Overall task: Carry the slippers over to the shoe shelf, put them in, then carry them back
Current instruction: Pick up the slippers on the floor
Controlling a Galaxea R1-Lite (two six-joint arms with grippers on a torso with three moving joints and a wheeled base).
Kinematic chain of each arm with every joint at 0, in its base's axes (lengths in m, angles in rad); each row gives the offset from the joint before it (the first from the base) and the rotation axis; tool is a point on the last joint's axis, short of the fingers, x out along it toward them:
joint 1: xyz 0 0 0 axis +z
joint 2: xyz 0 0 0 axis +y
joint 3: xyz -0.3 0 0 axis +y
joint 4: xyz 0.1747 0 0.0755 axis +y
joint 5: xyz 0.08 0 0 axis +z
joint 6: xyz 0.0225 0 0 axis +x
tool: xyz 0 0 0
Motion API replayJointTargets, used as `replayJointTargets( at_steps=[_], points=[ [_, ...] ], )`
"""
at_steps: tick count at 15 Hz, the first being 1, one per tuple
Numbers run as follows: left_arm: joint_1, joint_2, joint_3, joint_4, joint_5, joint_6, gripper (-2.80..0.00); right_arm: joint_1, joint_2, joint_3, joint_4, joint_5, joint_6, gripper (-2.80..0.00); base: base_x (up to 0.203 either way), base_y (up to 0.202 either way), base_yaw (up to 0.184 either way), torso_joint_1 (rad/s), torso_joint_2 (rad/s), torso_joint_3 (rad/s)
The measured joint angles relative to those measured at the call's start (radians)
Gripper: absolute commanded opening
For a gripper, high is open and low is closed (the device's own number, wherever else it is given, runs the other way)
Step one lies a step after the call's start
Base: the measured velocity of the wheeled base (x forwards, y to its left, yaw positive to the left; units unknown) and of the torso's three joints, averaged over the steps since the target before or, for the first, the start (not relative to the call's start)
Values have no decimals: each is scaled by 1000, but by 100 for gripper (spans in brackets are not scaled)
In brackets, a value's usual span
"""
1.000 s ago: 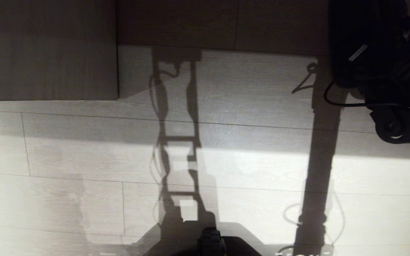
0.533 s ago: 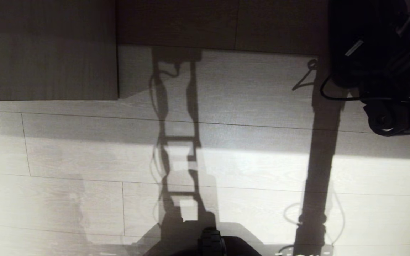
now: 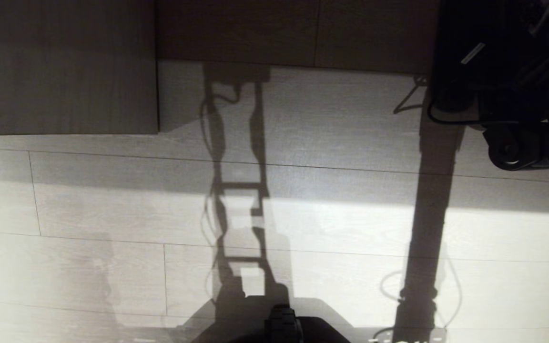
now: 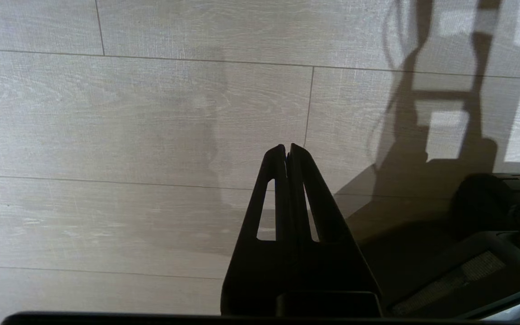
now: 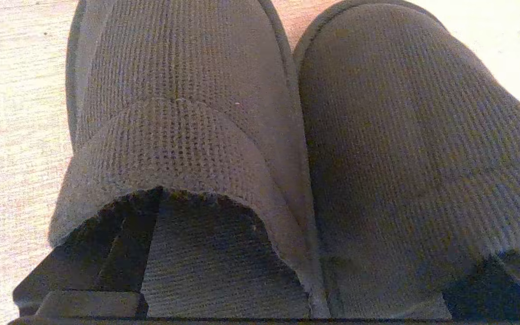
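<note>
My right gripper grabs the slippers' adjoining inner sides next, to carry the pair together to the shoe shelf.
Two dark grey slippers (image 5: 183, 135) lie side by side on the pale floor and fill the right wrist view, toes pointing away. My right gripper (image 5: 296, 266) is open wide, with one finger (image 5: 106, 257) inside the opening of one slipper and the other finger (image 5: 490, 284) inside the other slipper (image 5: 413, 149). The slippers' adjoining inner sides lie between the fingers. In the head view my right arm (image 3: 517, 147) reaches in at the far upper right. My left gripper (image 4: 287, 149) hangs shut and empty over bare floor. The shoe shelf's opening is out of view.
Dark wooden furniture panels (image 3: 60, 66) run along the far side of the plank floor (image 3: 112, 209). My base (image 3: 284, 326) shows at the near edge. Strong shadows of my arms and torso cross the lit floor.
My right arm has moved away from me and slightly to the left in the head view. The floor and the panels have not shifted.
</note>
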Motion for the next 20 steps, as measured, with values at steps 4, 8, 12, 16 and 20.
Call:
replayJointTargets(
  at_steps=[4, 8, 12, 16, 20],
  points=[
    [0, 0, 0, 0, 0, 0, -280, -15, 8, -18, -1, 24, -1, 0, 0, 0, 0, 0, 0, 0],
    [0, 0, 0, 0, 0, 0, -280, -31, 20, -37, -4, 28, -13, 0, 0, 0, 0, 0, 0, 0],
    [0, 0, 0, 0, 0, 0, -280, -32, 30, -44, -6, 28, -18, 0, 0, 0, 0, 0, 0, 0],
    [0, 0, 0, 0, 0, 0, -280, -32, 36, -45, -6, 28, -18, 0, 0, 0, 0, 0, 0, 0],
    [0, 0, 0, 0, 0, 0, -280, -32, 33, -42, -9, 27, -16, -280, 0, 0, 0, 0, 0, 0]
  ],
)
